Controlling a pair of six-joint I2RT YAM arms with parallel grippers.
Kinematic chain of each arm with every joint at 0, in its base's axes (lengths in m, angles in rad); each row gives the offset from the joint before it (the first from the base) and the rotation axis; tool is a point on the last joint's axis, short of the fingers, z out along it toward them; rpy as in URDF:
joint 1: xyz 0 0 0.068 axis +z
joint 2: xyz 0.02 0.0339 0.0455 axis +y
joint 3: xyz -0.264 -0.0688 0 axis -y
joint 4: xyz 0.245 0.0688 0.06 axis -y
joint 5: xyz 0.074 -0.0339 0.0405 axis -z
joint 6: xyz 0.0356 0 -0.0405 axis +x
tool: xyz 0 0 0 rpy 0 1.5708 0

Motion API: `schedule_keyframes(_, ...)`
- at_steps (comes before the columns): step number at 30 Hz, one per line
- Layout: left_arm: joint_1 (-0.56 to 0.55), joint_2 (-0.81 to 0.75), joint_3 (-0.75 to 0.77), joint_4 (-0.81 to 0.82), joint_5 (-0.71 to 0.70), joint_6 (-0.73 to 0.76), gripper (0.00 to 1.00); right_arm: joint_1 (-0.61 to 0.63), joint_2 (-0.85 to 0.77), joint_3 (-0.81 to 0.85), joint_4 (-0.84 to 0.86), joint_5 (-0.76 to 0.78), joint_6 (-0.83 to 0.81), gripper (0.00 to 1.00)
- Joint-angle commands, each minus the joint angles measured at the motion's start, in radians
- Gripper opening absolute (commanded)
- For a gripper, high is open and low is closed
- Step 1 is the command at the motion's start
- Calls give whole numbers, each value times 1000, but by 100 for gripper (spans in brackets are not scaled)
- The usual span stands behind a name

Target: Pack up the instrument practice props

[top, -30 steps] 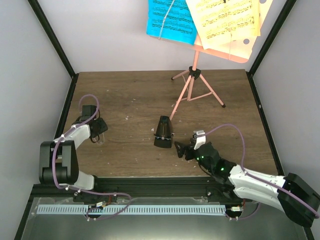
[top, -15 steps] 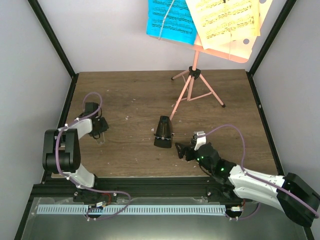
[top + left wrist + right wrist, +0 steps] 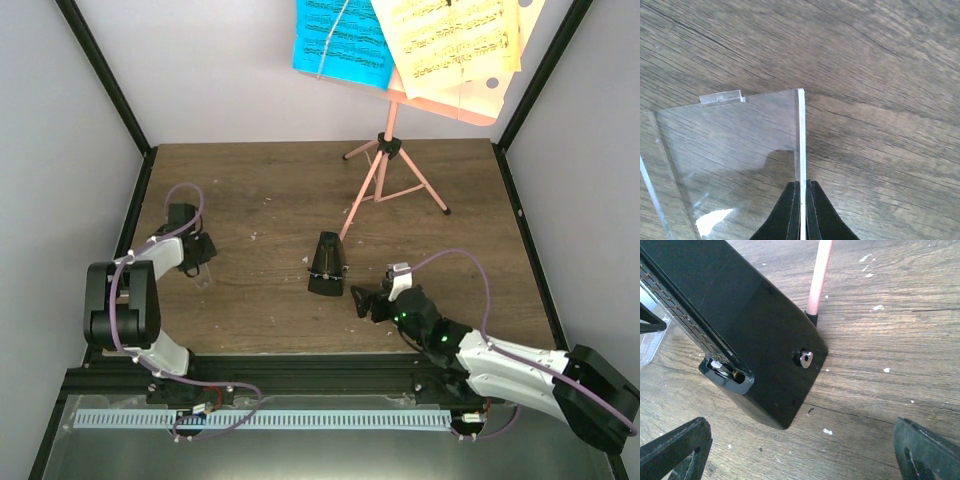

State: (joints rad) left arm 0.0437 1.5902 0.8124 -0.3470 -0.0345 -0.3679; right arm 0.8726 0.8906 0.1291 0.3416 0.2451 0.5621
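Observation:
The clear plastic panel would come up with my left gripper if I lifted it now, since its bright edge is pinched between both black fingers.
The small black pyramid metronome stands mid-table; in the right wrist view its side with a silver winding key fills the upper left. My right gripper sits just right of it, open, with the fingers wide apart and the metronome ahead of them. The salmon-pink music stand rises behind, carrying a blue sheet and yellow sheets. One pink stand leg ends behind the metronome. At the left, my left gripper is shut on the edge of a clear plastic panel on the table.
Black frame posts and grey walls close in the wooden table on three sides. White crumbs speckle the wood near the metronome. The stand's tripod legs spread over the back right.
The left jaws have closed onto the clear panel's edge, and the left arm has reached out slightly. The right gripper has barely shifted beside the metronome.

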Motion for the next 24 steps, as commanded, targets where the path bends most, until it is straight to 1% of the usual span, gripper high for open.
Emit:
schedule_keyframes(1,3,-52,-10,-28,55,-27,0,-8,-34,10,-24,42,0,100)
schedule_keyframes(6,3,-145,-51,-9,192,-82,0,-9,-103,24,-83,73,-38,100)
schedule_keyframes(12,-26,-293,-100,-34,373,-144,0,-8,-244,30,-107,34,-178,100)
schedule_keyframes(15,-59,-378,-117,-88,429,-173,0,-8,-333,36,-87,-43,-273,100)
schedule_keyframes(19,-98,-478,-135,-153,555,-243,0,-7,-428,42,-6,-212,-418,100)
schedule_keyframes(21,-125,-523,-160,-159,623,-309,0,-6,-430,57,34,-279,-459,100)
schedule_keyframes(24,-139,-592,-208,-136,739,-446,0,8,-358,96,84,-339,-521,100)
